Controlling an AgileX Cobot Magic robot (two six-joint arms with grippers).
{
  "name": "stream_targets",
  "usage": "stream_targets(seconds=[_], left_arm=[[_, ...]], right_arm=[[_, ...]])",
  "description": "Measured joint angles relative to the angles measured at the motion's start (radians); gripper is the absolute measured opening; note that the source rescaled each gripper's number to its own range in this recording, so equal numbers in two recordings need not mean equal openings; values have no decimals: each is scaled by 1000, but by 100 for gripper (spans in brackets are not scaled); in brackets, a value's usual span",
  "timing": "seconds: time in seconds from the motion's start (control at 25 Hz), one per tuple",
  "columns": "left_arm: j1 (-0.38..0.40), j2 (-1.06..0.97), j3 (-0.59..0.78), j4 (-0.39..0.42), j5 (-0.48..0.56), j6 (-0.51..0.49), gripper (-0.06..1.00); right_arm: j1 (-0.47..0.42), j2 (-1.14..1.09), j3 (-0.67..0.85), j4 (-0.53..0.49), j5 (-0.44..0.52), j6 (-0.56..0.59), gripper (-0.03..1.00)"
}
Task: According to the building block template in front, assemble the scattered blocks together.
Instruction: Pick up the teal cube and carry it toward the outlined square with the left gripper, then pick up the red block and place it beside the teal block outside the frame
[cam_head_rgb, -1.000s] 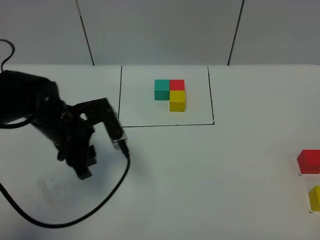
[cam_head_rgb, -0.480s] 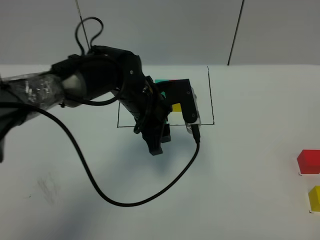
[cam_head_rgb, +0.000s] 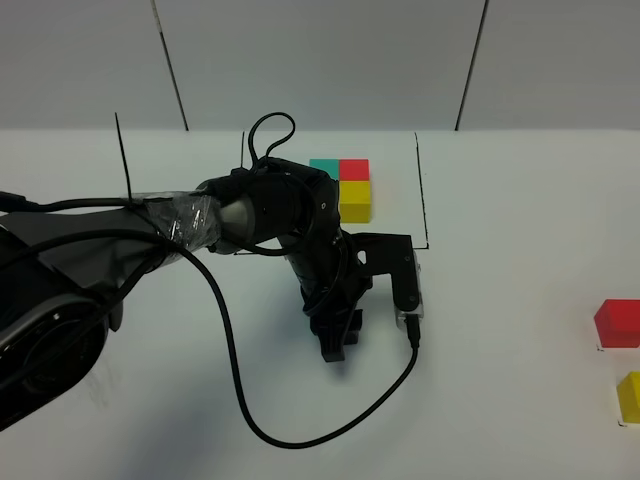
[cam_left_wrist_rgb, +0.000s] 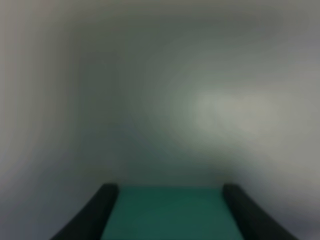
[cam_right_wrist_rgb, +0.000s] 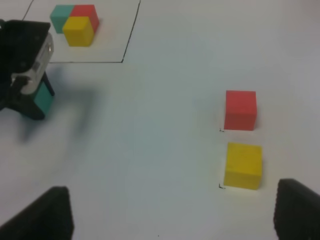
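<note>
My left gripper's fingers reach down to the white table around the teal cube (cam_left_wrist_rgb: 170, 215), so the cube would stand there and it is time to open now.
The building block template (cam_head_rgb: 342, 188), a teal, red and yellow L-shaped cluster, stands inside a black-lined rectangle at the back; it also shows in the right wrist view (cam_right_wrist_rgb: 75, 22). My left gripper (cam_head_rgb: 333, 345) is shut on the teal cube (cam_left_wrist_rgb: 170, 215), just in front of the frame and low over the table. The right wrist view shows the teal cube (cam_right_wrist_rgb: 44, 100) between my left gripper's fingers. The red cube (cam_head_rgb: 618, 323) and yellow cube (cam_head_rgb: 630, 395) lie at the far right, close together. My right gripper (cam_right_wrist_rgb: 175, 220) is open and empty, a little short of them.
The left arm's black cable (cam_head_rgb: 300, 440) loops over the table in front of the gripper. A black rectangle outline (cam_head_rgb: 424, 200) bounds the template area. The white table (cam_head_rgb: 500, 300) stretches between the left gripper and the two cubes.
The left arm has swung from the left side across to the middle, then down and right to just in front of the template frame. The red and yellow cubes have not moved.
</note>
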Motion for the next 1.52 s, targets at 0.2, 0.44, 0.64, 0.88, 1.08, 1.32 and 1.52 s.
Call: stream_targets(seconds=[0.2,0.44,0.64,0.88,1.08,1.32,1.52], left_arm=[[0,0,-1,-1,10,0,1],[0,0,-2,7,24,-1,1],[0,3,-19,13,34,-48,11],[0,-14,-75,17,45,-103,84],[0,-118,-151,24,165,-239,100],[0,-311,-173,308,341,-495,91],[12,-460,-173,648,426,-784,78]], right_arm=[[0,0,0,0,0,0,64],[0,0,0,0,0,0,64],[0,0,0,0,0,0,64],[0,0,0,0,0,0,64],[0,0,0,0,0,0,64],[0,0,0,0,0,0,64],[0,0,0,0,0,0,64]])
